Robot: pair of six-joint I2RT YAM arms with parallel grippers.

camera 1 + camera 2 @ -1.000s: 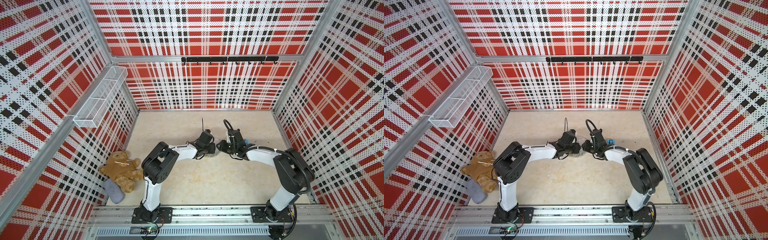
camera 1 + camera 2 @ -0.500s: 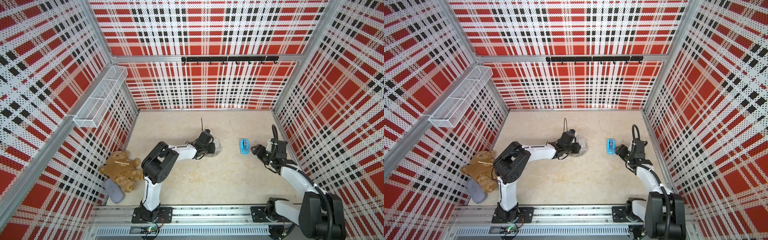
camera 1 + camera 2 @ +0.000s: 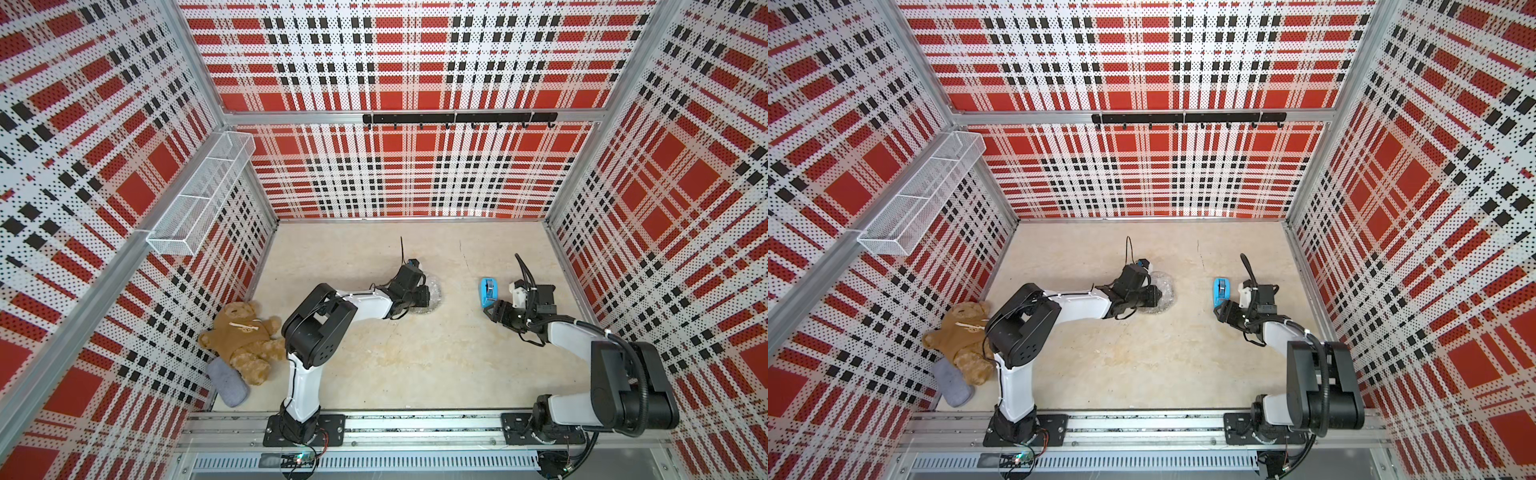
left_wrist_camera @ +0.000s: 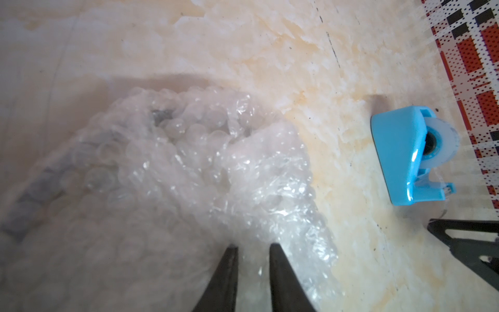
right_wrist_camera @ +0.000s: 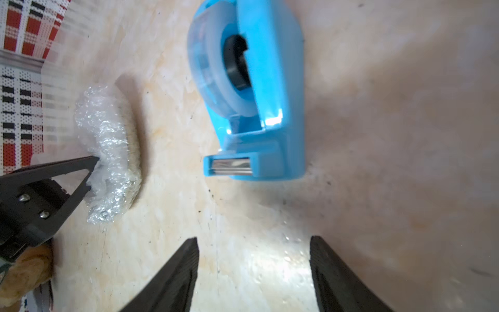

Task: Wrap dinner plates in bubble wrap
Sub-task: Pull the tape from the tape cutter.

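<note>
I should pinch the tape's loose end at the blue dispenser's cutting edge with my right gripper next. Then I pull out a piece of tape to seal the bubble wrap (image 3: 433, 294).
The bubble wrap (image 3: 433, 294) (image 3: 1163, 291) lies bundled in a round lump at mid-floor. In the left wrist view, dark patches of the dinner plate (image 4: 159, 116) show through the bubble wrap (image 4: 189, 167); the rest of the plate is hidden. My left gripper (image 4: 252, 247) is over the bundle's near edge, shut on a fold of the wrap. In the right wrist view one fingertip of the left gripper (image 5: 91, 173) touches the bubble wrap (image 5: 110, 151). My right gripper (image 5: 253, 240) (image 3: 488, 309) stands open and empty, apart from the bundle.
A blue tape dispenser (image 3: 488, 289) (image 5: 256, 89) lies just beyond the right gripper's fingertips. A teddy bear (image 3: 245, 336) and a grey cloth (image 3: 228, 382) lie by the left wall. On the left wall hangs a wire basket (image 3: 203, 199), on the back wall a hook rail (image 3: 457, 118).
My right arm left the bundle, swung to the right side and opened its jaws; it now stands beside the tape dispenser. The left arm stayed on the bundle.
</note>
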